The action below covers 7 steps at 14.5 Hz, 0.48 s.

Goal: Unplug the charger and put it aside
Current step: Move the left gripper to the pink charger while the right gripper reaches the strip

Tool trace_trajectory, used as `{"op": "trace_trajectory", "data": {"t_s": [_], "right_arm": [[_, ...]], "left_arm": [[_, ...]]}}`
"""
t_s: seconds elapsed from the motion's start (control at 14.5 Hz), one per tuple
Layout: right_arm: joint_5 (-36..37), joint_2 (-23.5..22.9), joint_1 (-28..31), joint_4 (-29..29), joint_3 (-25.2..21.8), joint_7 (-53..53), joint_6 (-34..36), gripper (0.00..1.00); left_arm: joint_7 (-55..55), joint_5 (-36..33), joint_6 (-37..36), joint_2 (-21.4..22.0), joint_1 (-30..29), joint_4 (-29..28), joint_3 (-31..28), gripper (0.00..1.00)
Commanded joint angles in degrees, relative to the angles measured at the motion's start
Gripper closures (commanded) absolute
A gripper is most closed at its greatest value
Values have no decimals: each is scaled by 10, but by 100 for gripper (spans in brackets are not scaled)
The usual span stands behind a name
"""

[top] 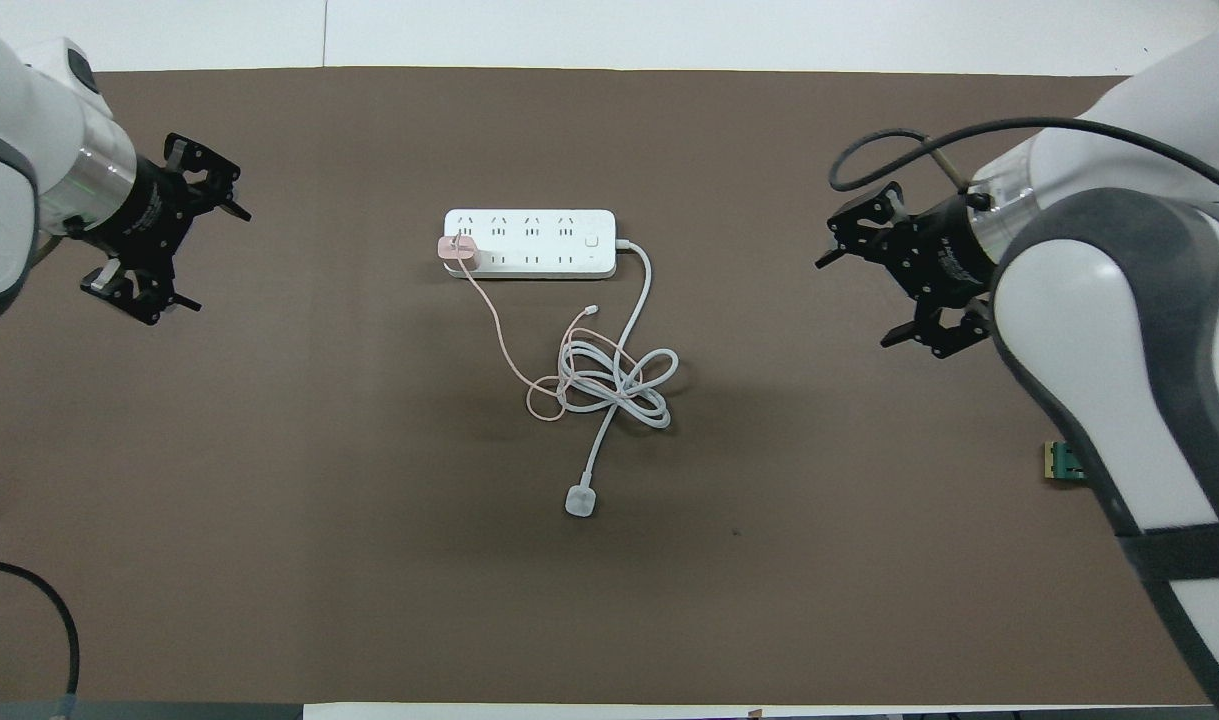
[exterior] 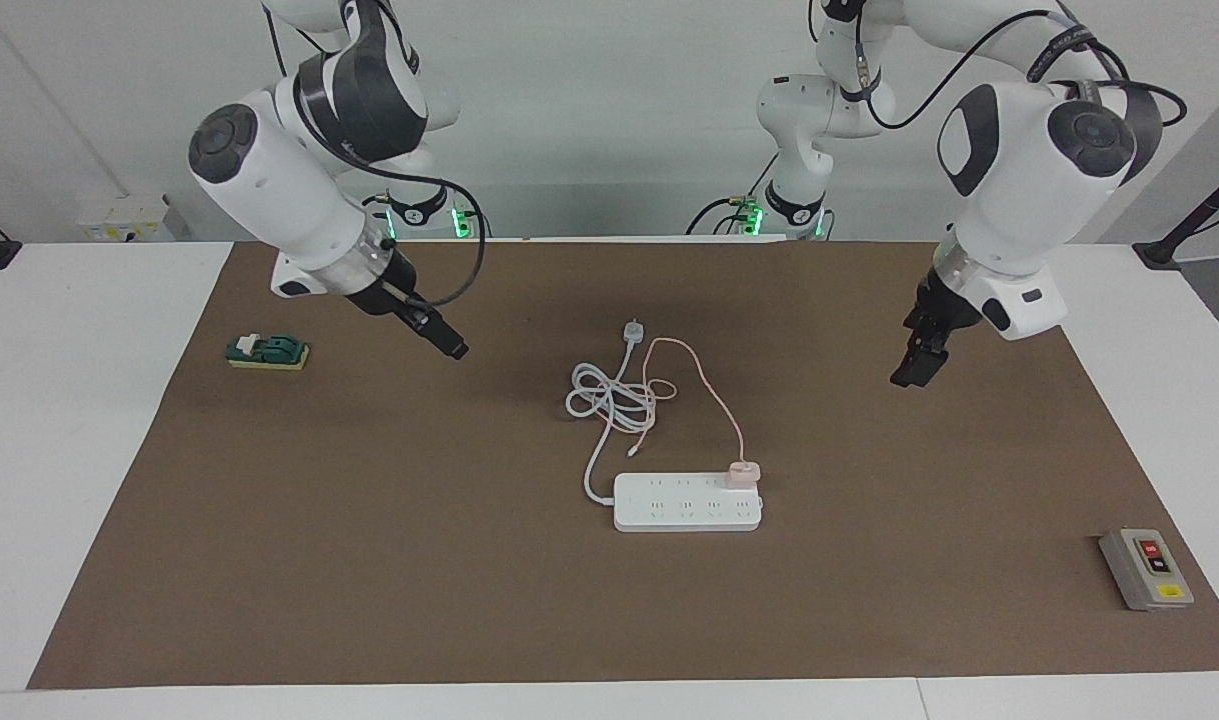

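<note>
The thin pink cable (top: 499, 335) trails slack across the mat, so the left gripper will next unplug the charger by grabbing it by its blocky body (top: 457, 247) at the socket.
The pale-pink charger (exterior: 743, 472) is plugged into the end socket of the white power strip (exterior: 687, 503) at the mat's middle; it also shows in the overhead view (top: 459, 250) on the strip (top: 539, 244). Its thin pink cable (exterior: 714, 385) (top: 499, 335) runs toward the robots into a tangle with the strip's thick white cord (exterior: 609, 400) (top: 614, 385). My left gripper (exterior: 914, 375) (top: 217, 258) is open and empty, up over bare mat toward the left arm's end. My right gripper (exterior: 454, 350) (top: 857, 300) is open and empty, over bare mat toward the right arm's end.
The white plug (exterior: 630, 329) (top: 580, 501) lies nearer the robots than the tangle. A green switch block (exterior: 267, 351) sits toward the right arm's end. A grey on/off box (exterior: 1146, 568) sits toward the left arm's end. A brown mat (exterior: 369, 550) covers the table.
</note>
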State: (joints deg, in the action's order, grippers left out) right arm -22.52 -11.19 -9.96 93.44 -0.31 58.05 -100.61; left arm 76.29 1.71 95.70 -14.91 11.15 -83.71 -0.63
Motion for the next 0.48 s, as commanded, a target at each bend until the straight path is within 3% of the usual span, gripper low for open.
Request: {"op": "trace_trajectory", "data": {"t_s": [0.0,0.07,0.21,0.41], "right_arm": [[-53,-44,-18,-22,1,87,-47,0],[-79,-62,-23,-26,2,118,-57,0],[-127,-157,-47,-108,2,199,-63,0],[-199,-213,-53,-142,1,248,-92,0]], "left_arm": [[130,20,45,-48,22,28,-7,0],[170,20,64,-67,32,34,-7,0],[216,17,91,-113,62,44,-10,0],[286,15,134,-152,86,50,-11,0]]}}
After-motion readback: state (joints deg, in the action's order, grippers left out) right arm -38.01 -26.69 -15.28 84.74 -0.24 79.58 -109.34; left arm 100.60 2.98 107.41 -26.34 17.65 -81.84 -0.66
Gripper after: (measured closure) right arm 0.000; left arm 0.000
